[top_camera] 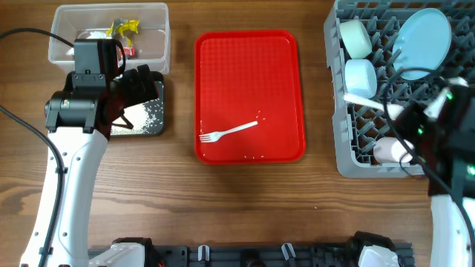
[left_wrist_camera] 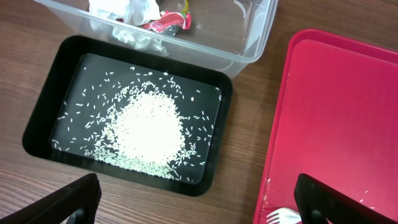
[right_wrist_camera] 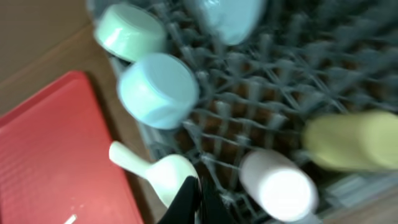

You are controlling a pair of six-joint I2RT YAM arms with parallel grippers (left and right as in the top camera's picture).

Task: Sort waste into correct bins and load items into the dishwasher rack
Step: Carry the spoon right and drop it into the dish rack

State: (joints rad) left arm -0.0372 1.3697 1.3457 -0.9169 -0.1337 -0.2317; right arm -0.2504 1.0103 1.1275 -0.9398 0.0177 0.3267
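Observation:
The white spoon's handle sticks out past the rack's edge toward the red tray point(top_camera: 249, 74), so my right gripper should first lower the spoon about 5 cm and move it about 3 cm to the right before letting go, or the spoon would end up across that edge of the rack.
My left gripper point(top_camera: 137, 87) point(left_wrist_camera: 199, 205) is open and empty above the black tub point(top_camera: 159, 104) point(left_wrist_camera: 37, 118), which holds a heap of rice grains point(left_wrist_camera: 149, 124). The clear tub point(top_camera: 159, 37) point(left_wrist_camera: 249, 43) behind it holds white tissue point(left_wrist_camera: 124, 12), a red wrapper point(left_wrist_camera: 168, 23) and a yellow wrapper point(top_camera: 125, 27). The white fork point(top_camera: 226, 132) point(left_wrist_camera: 283, 216) lies on the red tray point(top_camera: 249, 74). My right gripper point(top_camera: 392, 113) point(right_wrist_camera: 199, 193) is shut on the bowl end of the white spoon point(top_camera: 362, 100) point(right_wrist_camera: 165, 174) over the rack point(top_camera: 338, 148) point(right_wrist_camera: 280, 81).
The rack holds two bowls point(top_camera: 355, 37) point(top_camera: 361, 74), the large plate point(top_camera: 423, 37), a whitish cup point(top_camera: 390, 152) point(right_wrist_camera: 277, 183) and a yellow cup point(right_wrist_camera: 351, 140). The red tray point(left_wrist_camera: 336, 106) lies between the tubs and the rack. The right wrist view is blurred.

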